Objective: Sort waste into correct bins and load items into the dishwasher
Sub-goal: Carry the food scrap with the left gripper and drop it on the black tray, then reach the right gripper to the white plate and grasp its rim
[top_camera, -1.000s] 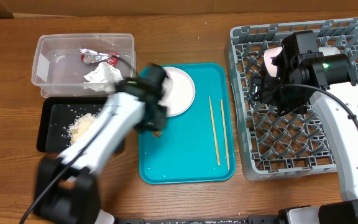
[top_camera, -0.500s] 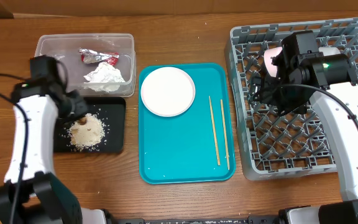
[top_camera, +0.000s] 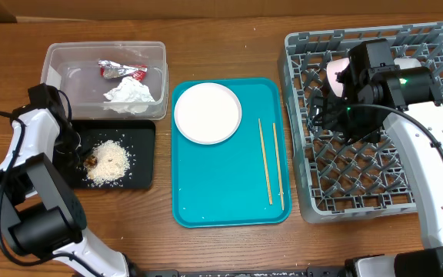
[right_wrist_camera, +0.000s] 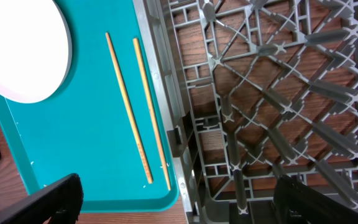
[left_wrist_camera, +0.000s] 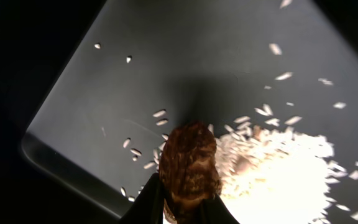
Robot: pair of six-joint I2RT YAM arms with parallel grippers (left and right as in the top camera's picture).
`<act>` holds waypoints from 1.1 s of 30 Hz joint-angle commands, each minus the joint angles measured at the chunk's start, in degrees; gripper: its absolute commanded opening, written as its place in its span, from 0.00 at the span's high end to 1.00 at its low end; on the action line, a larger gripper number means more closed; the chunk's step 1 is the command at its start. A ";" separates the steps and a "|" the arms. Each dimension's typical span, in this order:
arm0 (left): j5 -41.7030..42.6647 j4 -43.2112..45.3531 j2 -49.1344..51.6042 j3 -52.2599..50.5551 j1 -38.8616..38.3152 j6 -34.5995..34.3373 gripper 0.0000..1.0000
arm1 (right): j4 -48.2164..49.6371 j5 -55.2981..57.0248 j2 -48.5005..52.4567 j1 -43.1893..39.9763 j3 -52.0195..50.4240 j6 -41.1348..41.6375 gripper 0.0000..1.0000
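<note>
I will release the brown food lump (top_camera: 91,161) with my left gripper, because it hangs inside the black tray's rim, at the rice pile's edge (top_camera: 103,163).
My left gripper (top_camera: 85,159) is shut on the small brown food lump (top_camera: 91,161) low over the black tray (top_camera: 141,137), beside a pile of rice crumbs (top_camera: 111,162). In the left wrist view the lump (left_wrist_camera: 190,163) sits between the fingers (left_wrist_camera: 185,203), above the tray (left_wrist_camera: 166,62) and the rice (left_wrist_camera: 278,177). The clear tub (top_camera: 60,77) holds the foil wrapper (top_camera: 121,71) and the napkin (top_camera: 134,94). A plate (top_camera: 208,113) and the chopsticks (top_camera: 268,161) lie on the teal tray (top_camera: 221,192). My right gripper (top_camera: 323,110) hovers open and empty over the grey dish rack (top_camera: 375,185).
In the right wrist view the wide-open fingers (right_wrist_camera: 179,205) frame the rack's left wall (right_wrist_camera: 166,93), with the chopsticks (right_wrist_camera: 135,106) and the plate (right_wrist_camera: 17,50) on the teal tray (right_wrist_camera: 73,149). A pale pink dish (top_camera: 335,71) shows in the rack behind the right arm.
My left arm has swung from the teal tray to the black tray carrying the brown lump, then drawn in to the tray's left side. The right arm has not moved.
</note>
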 commanded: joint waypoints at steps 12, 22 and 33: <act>0.07 -4.31 -0.72 3.80 0.35 0.02 0.46 | 0.48 0.57 0.09 0.02 0.00 -0.20 0.00; 7.98 -10.73 -11.47 9.44 -1.44 0.26 0.44 | 8.26 -0.09 0.09 0.83 0.00 -0.52 0.00; 11.08 -21.81 -17.51 8.87 -16.35 1.36 0.36 | 27.67 -2.05 2.49 12.59 0.00 -1.46 0.01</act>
